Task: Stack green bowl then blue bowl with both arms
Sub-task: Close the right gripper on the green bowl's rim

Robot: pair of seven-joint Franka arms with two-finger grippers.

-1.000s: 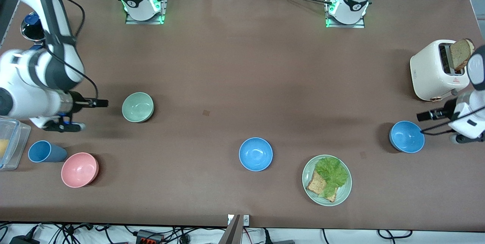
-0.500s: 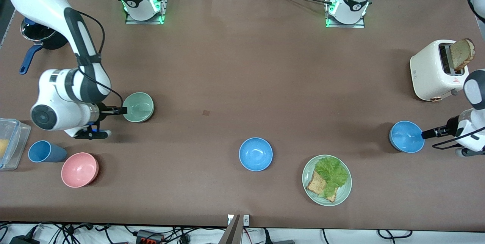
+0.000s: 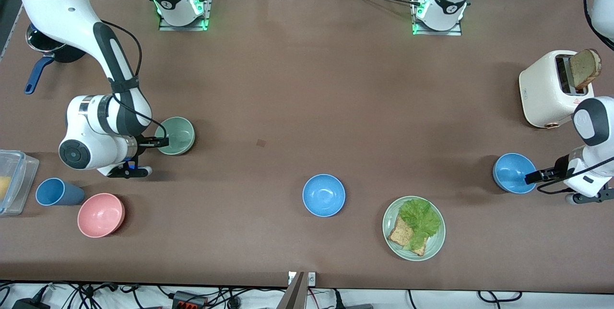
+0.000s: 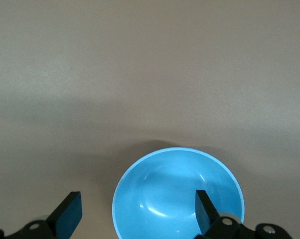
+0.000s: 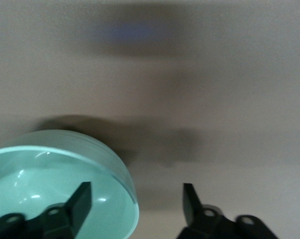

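My left gripper is to take hold of the blue bowl by its rim [image 3: 516,193] next, so that it can stack the bowl into the green bowl [image 3: 178,134].
The green bowl [image 3: 178,134] sits toward the right arm's end of the table. My right gripper [image 3: 162,142] is open at its rim. In the right wrist view the right gripper [image 5: 136,201] straddles the rim of the green bowl [image 5: 45,189], one finger inside and one outside. A blue bowl [image 3: 512,172] sits toward the left arm's end. My left gripper [image 3: 530,177] is open at its rim. In the left wrist view the left gripper [image 4: 136,215] straddles the rim of this blue bowl [image 4: 165,199]. A second blue bowl [image 3: 324,195] sits mid-table, nearer the camera.
A green plate [image 3: 434,246] with lettuce and toast lies beside the middle blue bowl. A white toaster [image 3: 547,89] with bread stands near the left arm. A pink bowl [image 3: 100,214], a blue cup [image 3: 56,192], a clear container [image 3: 12,179] and a dark pot [image 3: 48,49] are near the right arm.
The right gripper moved across to the green bowl and now straddles its rim. The left gripper came down and in to the blue bowl's rim. No bowl has moved.
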